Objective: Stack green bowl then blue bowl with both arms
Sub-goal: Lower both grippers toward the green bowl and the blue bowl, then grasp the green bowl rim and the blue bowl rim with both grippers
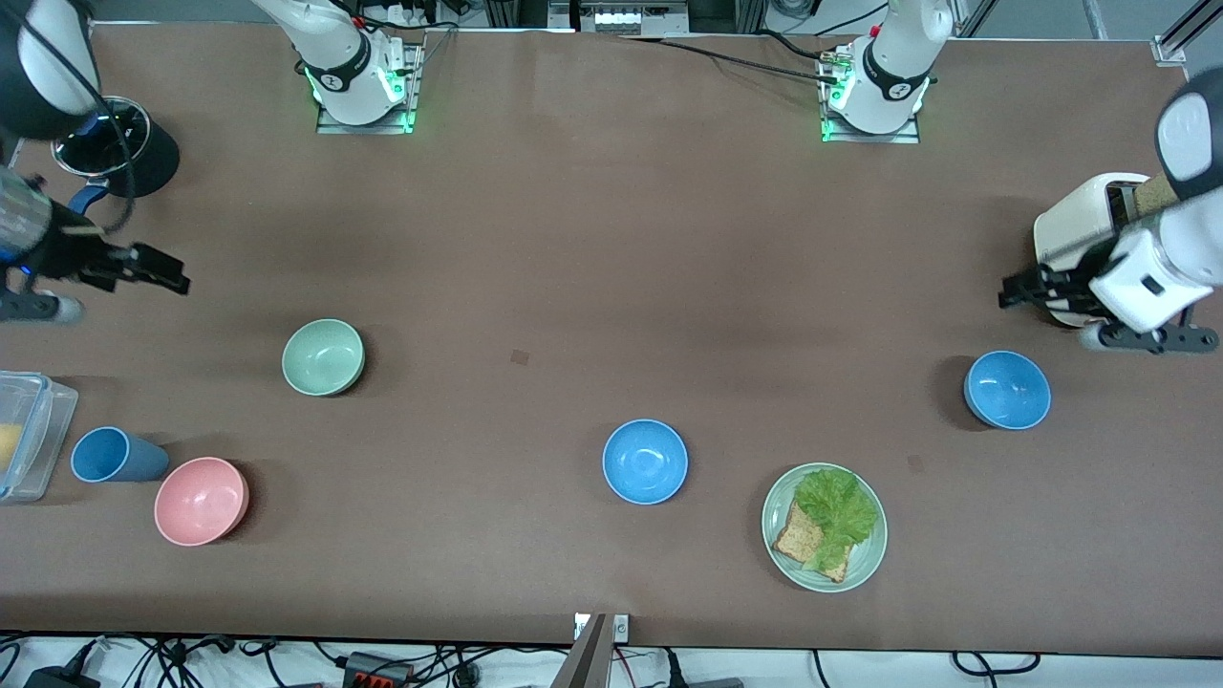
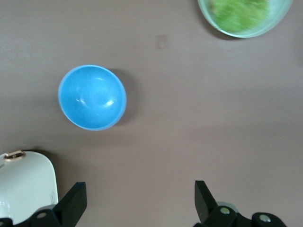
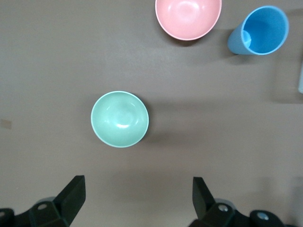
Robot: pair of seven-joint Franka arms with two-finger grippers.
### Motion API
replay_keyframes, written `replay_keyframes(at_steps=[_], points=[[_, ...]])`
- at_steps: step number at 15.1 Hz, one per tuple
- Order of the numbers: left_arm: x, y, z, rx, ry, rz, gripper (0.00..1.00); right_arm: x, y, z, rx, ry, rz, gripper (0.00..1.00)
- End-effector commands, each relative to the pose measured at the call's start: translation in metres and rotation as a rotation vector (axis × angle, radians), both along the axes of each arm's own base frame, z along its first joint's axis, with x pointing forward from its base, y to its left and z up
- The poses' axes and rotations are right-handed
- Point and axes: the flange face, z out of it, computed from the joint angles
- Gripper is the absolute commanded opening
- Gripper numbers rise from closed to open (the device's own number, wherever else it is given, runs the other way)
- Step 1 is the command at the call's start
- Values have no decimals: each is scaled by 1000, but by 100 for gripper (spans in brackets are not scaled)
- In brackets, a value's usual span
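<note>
The left gripper needs to take the blue bowl by its rim [image 1: 1007, 354] next, so that the robot can stack it with the green bowl [image 1: 323, 356].
The green bowl [image 1: 323, 356] stands upright and empty toward the right arm's end of the table; it also shows in the right wrist view [image 3: 120, 118]. One blue bowl [image 1: 645, 461] sits mid-table near the front camera. A second blue bowl [image 1: 1007, 389] sits toward the left arm's end and shows in the left wrist view [image 2: 92, 97]. My right gripper [image 1: 172, 275] hangs open and empty over bare table beside the green bowl [image 3: 138, 189]. My left gripper [image 1: 1011, 292] hangs open and empty over the table beside the second blue bowl [image 2: 140, 194].
A pale green plate [image 1: 865, 564] with lettuce and bread lies near the front camera [image 2: 236, 33]. A white toaster [image 1: 1080, 225] stands under the left arm [image 2: 26, 184]. A pink bowl [image 1: 201, 500], blue cup [image 1: 110, 455], clear container [image 1: 29, 435] and black pot [image 1: 119, 148] sit at the right arm's end.
</note>
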Motion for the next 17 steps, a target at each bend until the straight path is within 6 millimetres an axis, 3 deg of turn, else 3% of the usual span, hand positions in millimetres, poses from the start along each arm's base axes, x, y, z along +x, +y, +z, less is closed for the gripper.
replay_keyframes(at_steps=[1, 3, 4, 6, 7, 8, 12, 13, 14, 16, 17], points=[[17, 52, -48, -5, -24, 51, 100, 20, 0, -61, -16, 57, -6, 100], [30, 74, -91, 4, -61, 65, 100, 28, -2, -99, -17, 90, 3, 100], [30, 90, -110, 5, -62, 72, 100, 32, -1, -118, -17, 103, 6, 100], [30, 103, -146, -7, -41, 22, 100, 39, -4, -160, -17, 130, 3, 100], [28, 122, -161, -3, -55, 21, 100, 40, -5, -182, -16, 143, 1, 100], [29, 133, -175, -1, -74, -8, 100, 41, -5, -199, -16, 159, 0, 100], [30, 140, -202, -3, -91, -81, 100, 39, -3, -244, -13, 208, -5, 100], [27, 144, -217, -11, -78, -69, 99, 39, -3, -256, -12, 211, -5, 92], [26, 152, -224, -5, -87, -58, 94, 39, -3, -264, -13, 211, -7, 76], [26, 155, -230, 5, -99, -62, 76, 37, -1, -268, -13, 224, -8, 43], [26, 155, -230, 4, -97, -64, 67, 36, 0, -269, -12, 227, -8, 33]])
